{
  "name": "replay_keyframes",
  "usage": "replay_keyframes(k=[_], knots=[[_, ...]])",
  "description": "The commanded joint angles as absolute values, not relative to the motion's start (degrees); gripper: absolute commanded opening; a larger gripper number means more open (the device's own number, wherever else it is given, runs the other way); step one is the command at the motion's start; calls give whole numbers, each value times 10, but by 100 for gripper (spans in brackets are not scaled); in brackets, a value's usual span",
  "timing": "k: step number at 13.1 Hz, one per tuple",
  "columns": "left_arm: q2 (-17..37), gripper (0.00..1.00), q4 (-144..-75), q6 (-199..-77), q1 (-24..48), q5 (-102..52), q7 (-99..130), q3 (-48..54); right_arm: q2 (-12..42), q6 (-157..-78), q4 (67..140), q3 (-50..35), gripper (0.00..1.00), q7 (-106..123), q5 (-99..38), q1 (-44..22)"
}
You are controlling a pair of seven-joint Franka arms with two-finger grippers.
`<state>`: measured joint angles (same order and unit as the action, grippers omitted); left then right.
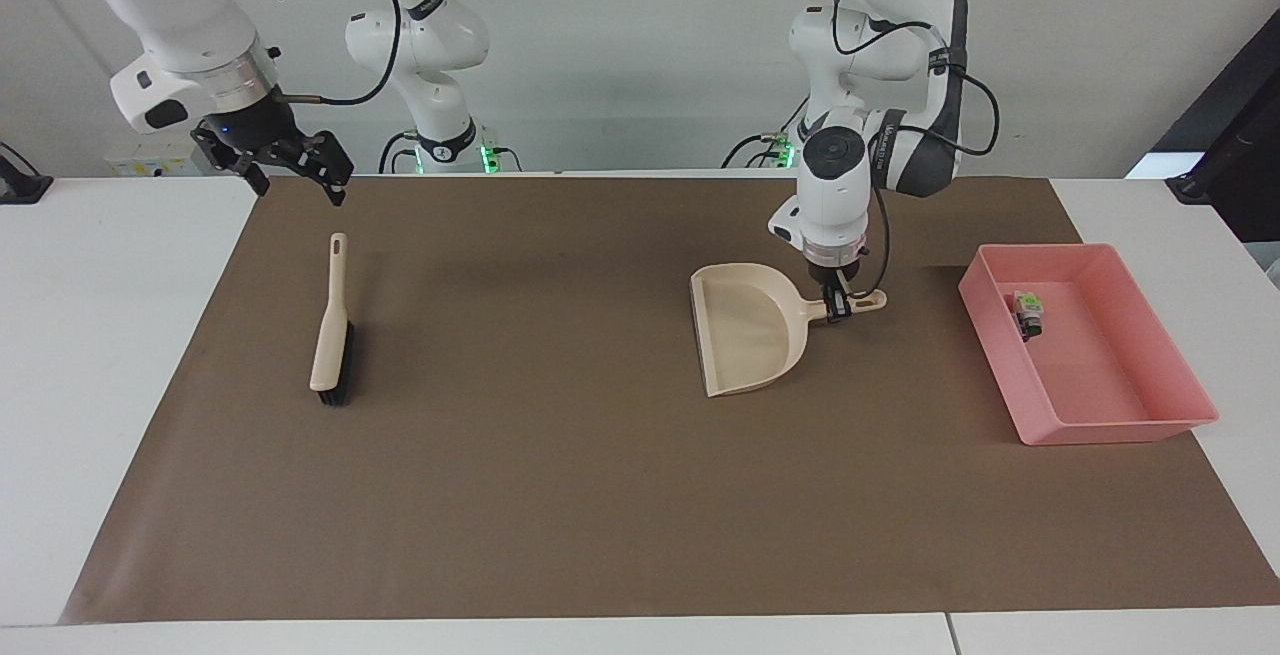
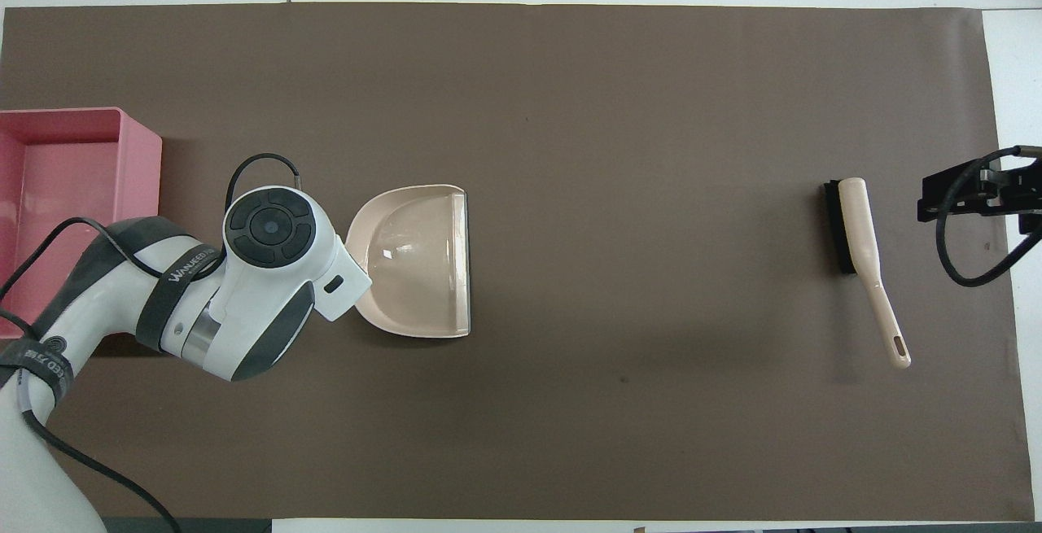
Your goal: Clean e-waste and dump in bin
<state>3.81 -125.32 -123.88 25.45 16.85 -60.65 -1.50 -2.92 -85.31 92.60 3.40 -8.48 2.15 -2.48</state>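
I should open my left gripper now. The beige dustpan [image 1: 745, 330] lies flat over the brown mat.
The e-waste [image 1: 1027, 313], a white and green piece and a black piece, lies in the pink bin [image 1: 1100, 427] at the left arm's end of the mat, by the bin's corner nearest the robots. My left gripper [image 1: 838, 308] is shut on the handle of the beige dustpan [image 1: 745, 330] and holds it flat, low over the mat, beside the bin toward the middle. In the overhead view the left wrist hides the handle, and the dustpan [image 2: 419, 260] and bin [image 2: 138, 150] show. My right gripper [image 1: 295, 178] is open and empty, raised over the mat's edge near the brush handle.
A beige brush [image 1: 330, 330] with black bristles lies on the brown mat [image 1: 560, 495] toward the right arm's end; it also shows in the overhead view [image 2: 855, 228]. White table surrounds the mat.
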Motion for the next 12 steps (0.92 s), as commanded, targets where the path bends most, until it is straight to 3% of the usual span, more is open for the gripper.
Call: replay_keyframes(k=[1,5,6,12], knots=[[40,25,-1252,-1238,264,171,-592,-22,-33,-845,923,25,100,-93,11,-15],[13,92,-1211,-1141,257,170,-541,-26,-27,-842,914,17,100,-85,30,-18],[1,99,-1201,-1115,241,170,-529,-26,-26,-844,914,18,100,-84,31,-17],[-74,99,-1202,-1050,154,166,-291,-26,-19,-836,896,20,100,-40,23,-10]])
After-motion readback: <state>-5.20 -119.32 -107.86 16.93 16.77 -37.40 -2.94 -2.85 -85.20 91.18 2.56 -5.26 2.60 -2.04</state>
